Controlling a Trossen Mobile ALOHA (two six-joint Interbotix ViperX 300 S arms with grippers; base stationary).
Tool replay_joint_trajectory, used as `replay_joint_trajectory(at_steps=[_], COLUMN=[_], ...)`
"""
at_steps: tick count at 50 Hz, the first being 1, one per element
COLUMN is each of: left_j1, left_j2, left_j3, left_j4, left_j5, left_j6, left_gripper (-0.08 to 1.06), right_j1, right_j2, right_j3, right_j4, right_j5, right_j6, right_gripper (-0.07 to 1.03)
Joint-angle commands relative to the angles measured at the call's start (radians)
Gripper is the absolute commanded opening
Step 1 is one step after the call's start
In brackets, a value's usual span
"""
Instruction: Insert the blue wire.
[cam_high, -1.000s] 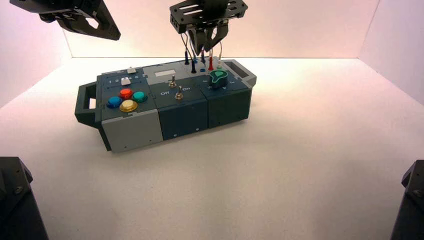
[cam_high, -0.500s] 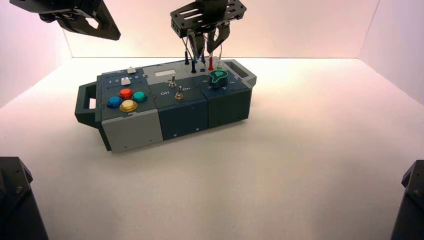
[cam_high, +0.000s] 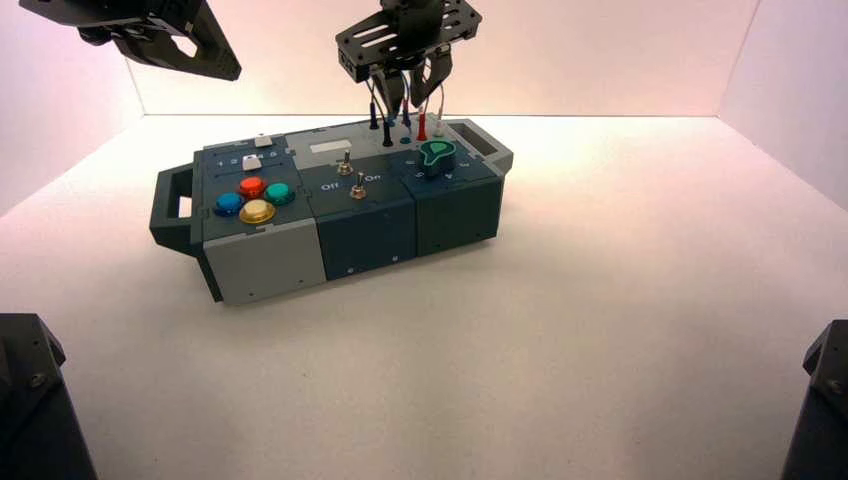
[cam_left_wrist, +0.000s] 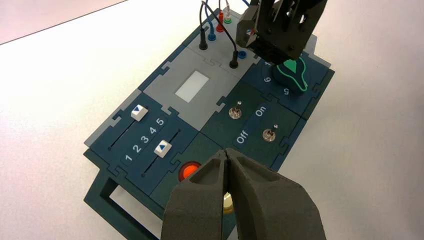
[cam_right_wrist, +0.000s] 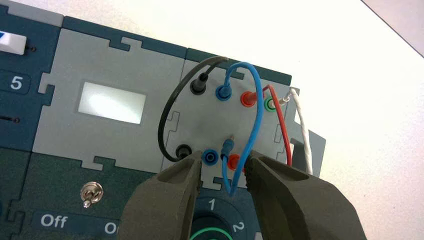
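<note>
The right gripper grabs the plug by its blue sleeve next, which leaves the plug's bare metal tip free to enter the empty blue socket (cam_right_wrist: 210, 157).
The blue wire (cam_right_wrist: 258, 116) arches from its far blue socket (cam_right_wrist: 223, 92) on the box's grey wire panel (cam_right_wrist: 210, 120) and loops back. Its slim blue plug (cam_right_wrist: 227, 148) hangs loose with the bare metal tip out, just beside the empty near blue socket (cam_right_wrist: 210, 157). My right gripper (cam_right_wrist: 224, 164) stands open over that panel, one finger on each side of the plug and loop, neither pad pressing on them. In the high view the right gripper (cam_high: 408, 88) hovers over the box's back edge. My left gripper (cam_left_wrist: 228, 156) is shut and empty, held high at the far left (cam_high: 160, 35).
The box (cam_high: 262, 262) stands slightly turned. A black wire (cam_right_wrist: 162, 120) is plugged at both ends; red (cam_right_wrist: 285, 125) and white (cam_right_wrist: 303, 135) wires rise at the panel's edge. The green knob (cam_high: 436, 153), two toggle switches (cam_left_wrist: 235, 113), two sliders (cam_left_wrist: 139, 112) and coloured buttons (cam_high: 252, 187) lie nearer.
My right gripper's fingers have spread wider and it has dropped a little toward the wire panel. The left arm has not moved.
</note>
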Motion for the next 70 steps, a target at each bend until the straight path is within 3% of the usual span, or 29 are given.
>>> replay_joint_trajectory(at_steps=[1, 34, 40, 48, 70], left_j1=[-0.005, -0.005, -0.005, -0.005, -0.005], left_j2=[-0.005, -0.006, -0.006, -0.008, -0.015], left_j3=[-0.026, -0.025, -0.025, -0.025, -0.025], left_j4=[-0.002, -0.002, -0.002, -0.002, -0.003], left_j5=[-0.005, -0.005, -0.005, -0.005, -0.005], left_j6=[-0.002, -0.002, -0.002, -0.002, -0.002], left_gripper=[-0.03, -0.03, -0.03, -0.03, -0.03], right_j1=[-0.002, -0.012, -0.012, -0.012, -0.008], right_j2=[-0.017, 0.028, 0.029, 0.026, -0.012], right_j3=[-0.032, -0.066, -0.067, -0.063, -0.046], right_j4=[-0.008, -0.026, -0.035, -0.057, -0.049], right_j5=[0.002, 0.017, 0.021, 0.023, 0.055], right_j6=[0.009, 0.009, 0.003, 0.003, -0.005], right_gripper=[0.45, 0.34, 0.11, -0.02, -0.02])
